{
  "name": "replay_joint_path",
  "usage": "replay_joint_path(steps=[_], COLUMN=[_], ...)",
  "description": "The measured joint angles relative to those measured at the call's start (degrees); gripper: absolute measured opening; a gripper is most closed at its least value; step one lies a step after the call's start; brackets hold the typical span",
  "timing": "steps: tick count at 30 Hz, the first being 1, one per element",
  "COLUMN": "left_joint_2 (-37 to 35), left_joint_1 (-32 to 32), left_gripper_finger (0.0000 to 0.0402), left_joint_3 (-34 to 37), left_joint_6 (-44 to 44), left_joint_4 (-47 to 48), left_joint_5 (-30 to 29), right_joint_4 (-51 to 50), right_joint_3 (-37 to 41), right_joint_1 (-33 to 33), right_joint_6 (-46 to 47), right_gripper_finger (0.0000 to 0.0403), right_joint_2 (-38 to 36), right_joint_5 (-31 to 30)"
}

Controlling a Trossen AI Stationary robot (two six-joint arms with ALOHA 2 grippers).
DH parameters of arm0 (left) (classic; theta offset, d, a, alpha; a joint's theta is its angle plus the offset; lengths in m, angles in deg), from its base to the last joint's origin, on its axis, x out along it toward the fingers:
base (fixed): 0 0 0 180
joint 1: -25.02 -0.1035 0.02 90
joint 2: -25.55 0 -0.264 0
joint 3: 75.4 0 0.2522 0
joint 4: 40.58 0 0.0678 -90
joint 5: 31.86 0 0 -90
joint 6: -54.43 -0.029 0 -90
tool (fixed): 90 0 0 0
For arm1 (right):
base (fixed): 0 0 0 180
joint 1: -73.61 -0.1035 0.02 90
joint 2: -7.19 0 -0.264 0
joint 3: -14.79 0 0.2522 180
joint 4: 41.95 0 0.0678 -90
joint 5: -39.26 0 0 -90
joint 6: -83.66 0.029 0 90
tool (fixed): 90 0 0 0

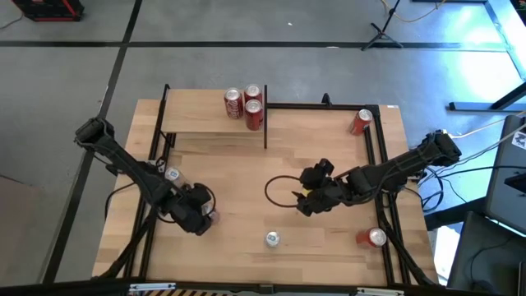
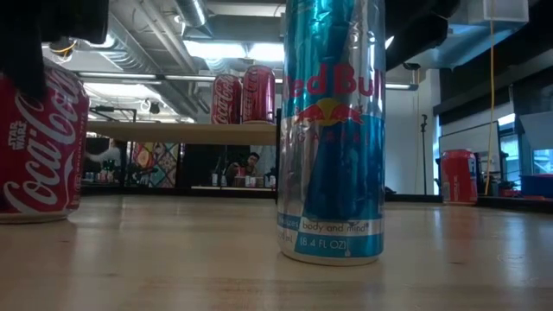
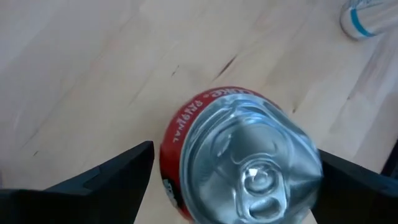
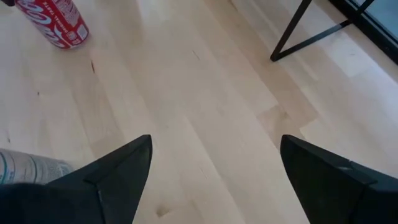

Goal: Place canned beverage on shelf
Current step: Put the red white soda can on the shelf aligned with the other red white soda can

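Note:
My left gripper should close now and would hold the can: its fingers are beside the can's upper side [image 3: 177,146] in the left wrist view.
A red cola can [image 3: 186,118] stands upright on the wooden tabletop near its left front; it also shows in the low view [image 2: 39,147]. My left gripper [image 3: 236,162] is open and points down over it, one finger on each side of the can; I see no touch. It shows in the high view [image 1: 201,215]. My right gripper [image 1: 306,204] is open and empty over the table's middle [image 4: 214,143]. The shelf [image 1: 214,123] of light wood on black posts stands at the far left-centre, with three red cans [image 1: 245,105] on its right end.
A tall blue-and-silver can [image 1: 272,238] stands near the front centre [image 2: 333,130]. Red cans stand at the front right [image 1: 376,238] and the far right [image 1: 362,121]. A black cable loop [image 1: 279,191] lies left of my right gripper. Black frame rails run along the table's sides.

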Motion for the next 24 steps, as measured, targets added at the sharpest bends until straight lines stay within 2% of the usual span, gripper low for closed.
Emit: replay_joint_path(steps=[3, 7, 12, 17, 20, 24], left_joint_2=[0.0, 0.1, 0.1, 0.0, 0.0, 0.0], left_joint_1=[-0.6, -2.0, -5.9, -11.5, -16.2, -23.7], left_gripper_finger=[0.0338, 0.0279, 0.0276, 0.0276, 0.0276, 0.0276], left_joint_3=[0.5, -1.0, -7.9, -19.2, -26.0, -34.0], left_joint_6=[-1.5, -5.7, -11.3, -16.8, -20.5, -26.8], left_joint_4=[-0.1, 0.7, 3.8, 11.5, 18.7, 23.6], left_joint_5=[0.3, 0.8, 3.7, 3.1, 2.4, 1.5], right_joint_4=[-0.1, -0.5, -1.2, -4.2, -5.0, -4.9], right_joint_3=[0.0, 0.0, 0.0, 0.0, 0.0, 0.0], right_joint_1=[0.0, 0.0, 0.0, 3.1, 6.5, 11.6], right_joint_6=[-1.1, -3.3, -8.4, -14.0, -17.5, -22.8], right_gripper_finger=[0.0346, 0.0346, 0.0346, 0.0346, 0.0346, 0.0346], right_joint_2=[0.0, -1.4, -7.2, -16.1, -21.3, -26.4], right_joint_5=[0.0, 0.0, 0.0, 1.3, 4.4, 9.5])
